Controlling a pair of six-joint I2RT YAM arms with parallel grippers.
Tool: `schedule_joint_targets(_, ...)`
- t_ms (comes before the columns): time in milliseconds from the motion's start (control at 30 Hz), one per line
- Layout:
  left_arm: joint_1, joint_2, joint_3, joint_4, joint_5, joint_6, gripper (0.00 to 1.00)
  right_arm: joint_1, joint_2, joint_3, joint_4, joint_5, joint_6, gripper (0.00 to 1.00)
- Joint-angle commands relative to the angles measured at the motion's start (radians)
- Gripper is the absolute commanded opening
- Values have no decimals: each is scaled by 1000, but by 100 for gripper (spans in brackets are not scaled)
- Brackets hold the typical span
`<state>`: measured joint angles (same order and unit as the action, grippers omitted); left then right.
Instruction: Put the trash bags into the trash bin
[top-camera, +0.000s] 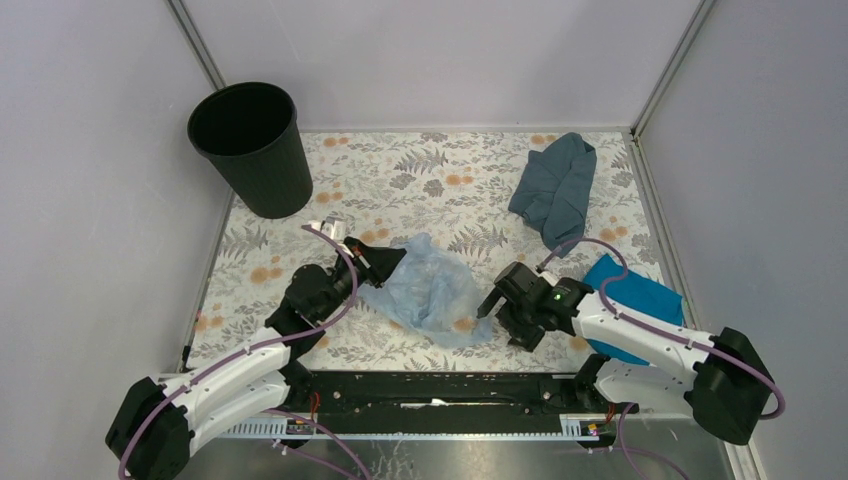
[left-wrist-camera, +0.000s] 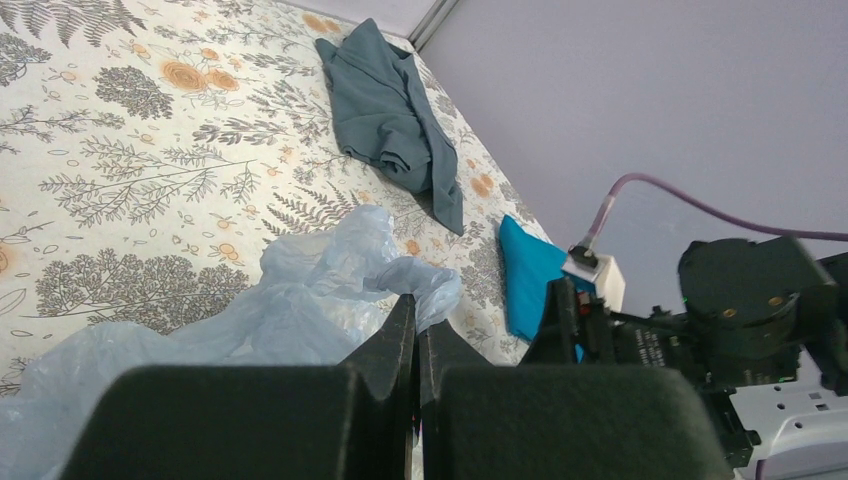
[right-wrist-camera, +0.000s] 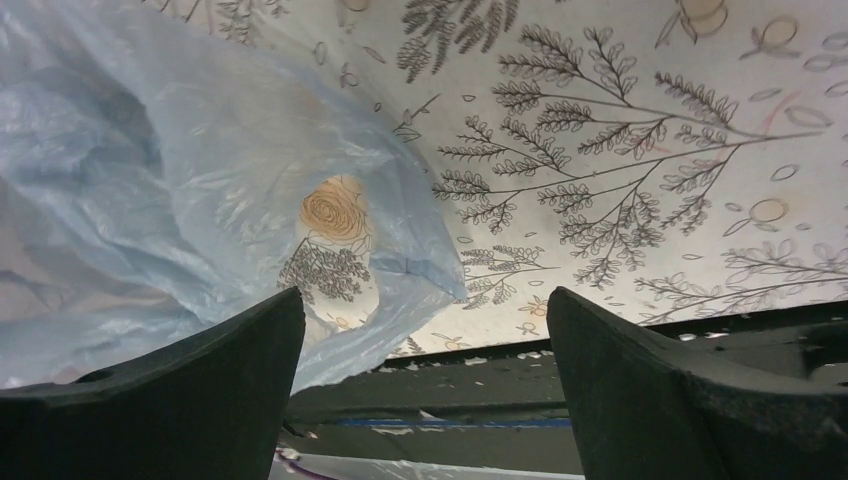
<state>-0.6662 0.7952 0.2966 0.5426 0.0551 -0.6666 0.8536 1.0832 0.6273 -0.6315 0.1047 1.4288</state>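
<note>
I should next grab the light-blue trash bag by its thin loop (top-camera: 476, 335) with my right gripper. Then I will stretch the trash bag open so it can go into the trash bin (top-camera: 252, 150).
The pale light-blue trash bag (top-camera: 432, 290) lies crumpled on the floral table mat, mid-table. My left gripper (top-camera: 393, 257) sits at the bag's upper left edge; in the left wrist view its jaws (left-wrist-camera: 417, 303) are pressed together with a fold of the bag (left-wrist-camera: 300, 290) at their tips. My right gripper (top-camera: 490, 310) is open, low at the bag's lower right edge; in the right wrist view (right-wrist-camera: 425, 320) a corner of the bag (right-wrist-camera: 200, 200) hangs between its wide-apart fingers without being touched. The black ribbed trash bin (top-camera: 252, 150) stands upright at the far left, apart from both grippers.
A dull grey-blue cloth (top-camera: 555, 190) lies at the far right, also in the left wrist view (left-wrist-camera: 390, 115). A bright blue cloth (top-camera: 640, 290) lies at the right beside the right arm. The black rail (top-camera: 440, 385) runs along the near edge. Walls enclose the table.
</note>
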Motion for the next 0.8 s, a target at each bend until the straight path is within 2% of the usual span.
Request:
schedule_joint_targets(0, 4, -10, -20, 108, 0, -31, 0, 24, 11, -77, 104, -41, 230, 95)
schedule_joint_targets(267, 4, 5, -46, 154, 9, -76, 0, 64, 115, -117, 300, -57, 371, 92)
schedule_joint_targets(433, 4, 3, -45, 148, 18, -88, 0, 69, 160, -131, 394, 6, 423, 82)
schedule_joint_targets(500, 4, -9, -42, 119, 16, -89, 0, 70, 167, -150, 445, 32, 433, 73)
schedule_joint_targets(533, 4, -16, -40, 98, 14, -89, 0, 70, 171, -162, 480, 52, 433, 64)
schedule_joint_targets(567, 5, -21, -32, 62, 13, -88, 0, 70, 177, -183, 518, 74, 425, 51)
schedule_joint_targets(633, 4, -34, -14, -14, 8, -91, 0, 69, 182, -208, 594, 121, 384, 36)
schedule_joint_targets(700, 4, -54, 8, -98, 16, -88, 3, 68, 173, -229, 699, 163, 276, 21)
schedule_joint_targets(767, 4, -81, 55, -246, 4, -81, 16, 67, 141, -234, 773, 191, 47, 8)
